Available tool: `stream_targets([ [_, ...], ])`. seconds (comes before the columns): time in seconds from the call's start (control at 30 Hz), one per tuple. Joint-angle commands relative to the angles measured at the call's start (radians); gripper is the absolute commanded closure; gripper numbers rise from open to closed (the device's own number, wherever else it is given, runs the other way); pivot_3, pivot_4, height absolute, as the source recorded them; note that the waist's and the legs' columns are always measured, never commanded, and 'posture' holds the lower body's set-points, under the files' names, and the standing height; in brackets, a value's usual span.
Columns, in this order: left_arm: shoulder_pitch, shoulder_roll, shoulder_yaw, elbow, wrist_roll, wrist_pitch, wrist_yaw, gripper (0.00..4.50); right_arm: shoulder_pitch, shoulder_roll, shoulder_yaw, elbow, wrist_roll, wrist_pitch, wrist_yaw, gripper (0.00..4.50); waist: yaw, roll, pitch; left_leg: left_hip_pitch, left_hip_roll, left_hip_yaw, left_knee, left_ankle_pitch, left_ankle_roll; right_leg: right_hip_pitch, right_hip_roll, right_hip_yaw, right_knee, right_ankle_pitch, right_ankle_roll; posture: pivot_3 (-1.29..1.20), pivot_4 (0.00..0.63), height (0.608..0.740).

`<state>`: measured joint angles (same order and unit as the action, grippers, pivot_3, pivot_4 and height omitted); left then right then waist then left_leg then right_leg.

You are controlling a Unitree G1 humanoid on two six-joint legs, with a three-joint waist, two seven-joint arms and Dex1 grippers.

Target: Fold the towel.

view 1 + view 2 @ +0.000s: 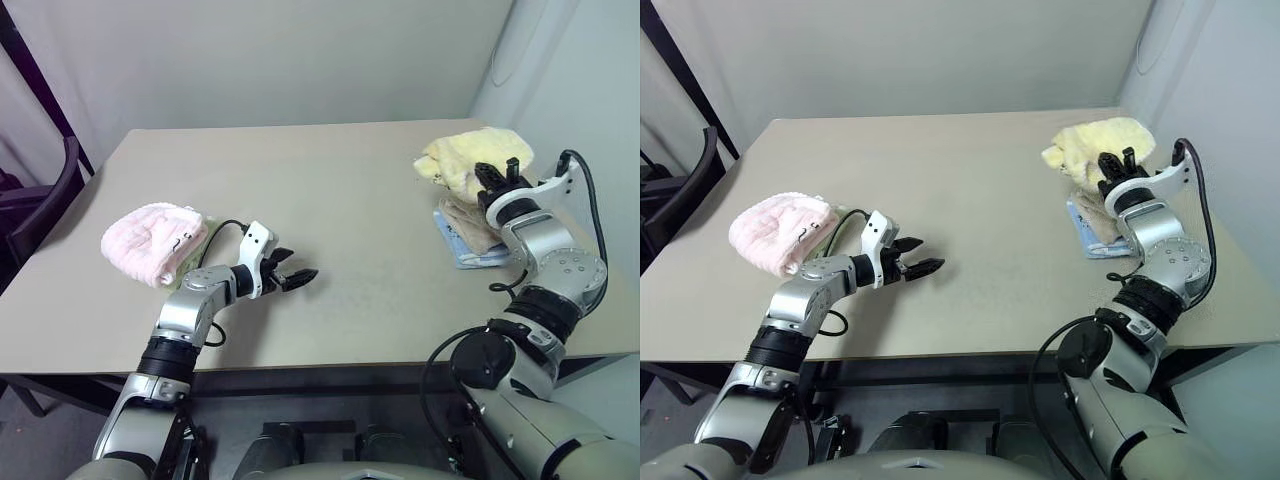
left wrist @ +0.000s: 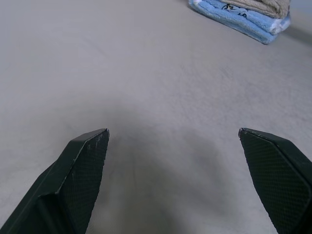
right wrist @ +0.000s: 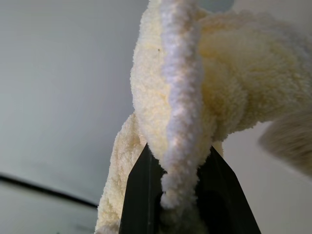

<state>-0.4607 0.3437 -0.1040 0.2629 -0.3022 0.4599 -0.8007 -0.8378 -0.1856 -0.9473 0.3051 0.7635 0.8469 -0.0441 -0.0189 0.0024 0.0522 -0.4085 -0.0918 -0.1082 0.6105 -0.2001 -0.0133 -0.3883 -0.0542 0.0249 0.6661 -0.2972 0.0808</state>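
Note:
The yellow towel hangs bunched above and behind the folded tan towel, so for now my right gripper keeps hold of the yellow towel. It should lower the towel about 5 cm first, and only then let go.
The towel is pale yellow terry cloth, bunched in a lump at the table's far right, over a stack of folded towels. My right gripper is shut on a fold of it; in the right wrist view the yellow cloth with its whitish edging bulges out between the two black fingers. My left gripper hovers low over the bare table near the front left, open with nothing between its fingers.
A folded pink fluffy towel lies at the left, just behind my left arm. Under the yellow towel sit a folded tan towel and a blue one. A dark chair stands left of the table.

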Motion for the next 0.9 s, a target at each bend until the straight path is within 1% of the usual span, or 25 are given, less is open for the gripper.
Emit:
stream_targets([
  [0.03, -0.015, -0.005, 0.013, -0.009, 0.007, -0.031, 0.003, 0.0, -0.047, -0.066, 0.015, 0.114, -0.005, -0.096, -0.043, 4.49, 0.001, 0.0, 0.0, 0.0, 0.0, 0.0, 0.0, 0.0, 0.0, 0.0, 0.0, 0.0, 0.0, 0.0, 0.0, 0.0, 0.0, 0.74],
  [0.17, 0.001, -0.01, 0.023, -0.01, 0.006, -0.034, 0.012, 0.0, -0.039, -0.102, 0.017, 0.143, 0.023, -0.145, -0.06, 4.49, 0.002, 0.0, 0.0, 0.0, 0.0, 0.0, 0.001, 0.0, 0.0, 0.001, 0.0, 0.0, 0.0, 0.0, 0.0, 0.0, 0.0, 0.74],
  [0.27, 0.012, -0.011, 0.02, -0.016, 0.01, -0.037, 0.014, 0.0, -0.039, -0.131, 0.012, 0.134, 0.056, -0.144, -0.062, 4.49, 0.001, 0.0, 0.0, 0.0, 0.0, 0.0, 0.001, 0.0, 0.0, 0.001, 0.0, 0.0, 0.0, 0.0, 0.0, 0.0, 0.0, 0.74],
  [0.4, 0.019, -0.011, 0.019, -0.018, 0.011, -0.034, 0.014, 0.0, -0.022, -0.156, 0.012, 0.128, 0.103, -0.096, -0.103, 4.49, 0.003, 0.0, 0.0, 0.0, 0.0, 0.0, 0.001, 0.0, 0.0, 0.001, 0.001, 0.0, 0.0, 0.0, 0.0, 0.0, 0.0, 0.74],
  [0.63, 0.019, -0.007, 0.019, -0.004, 0.015, -0.04, 0.014, 0.0, 0.045, -0.1, -0.003, 0.022, 0.218, -0.06, -0.23, 4.49, 0.001, 0.001, 0.0, 0.0, 0.001, 0.0, 0.002, 0.0, 0.0, 0.001, 0.002, 0.001, 0.0, 0.0, 0.0, 0.0, 0.0, 0.74],
  [0.9, 0.011, -0.013, 0.015, 0.002, 0.024, -0.042, 0.008, 0.0, 0.095, -0.08, 0.029, 0.073, 0.194, -0.128, -0.311, 4.49, 0.003, 0.001, 0.0, 0.0, 0.001, 0.0, 0.003, 0.0, 0.001, 0.002, 0.002, 0.001, 0.001, 0.0, 0.0, 0.0, 0.0, 0.74],
])
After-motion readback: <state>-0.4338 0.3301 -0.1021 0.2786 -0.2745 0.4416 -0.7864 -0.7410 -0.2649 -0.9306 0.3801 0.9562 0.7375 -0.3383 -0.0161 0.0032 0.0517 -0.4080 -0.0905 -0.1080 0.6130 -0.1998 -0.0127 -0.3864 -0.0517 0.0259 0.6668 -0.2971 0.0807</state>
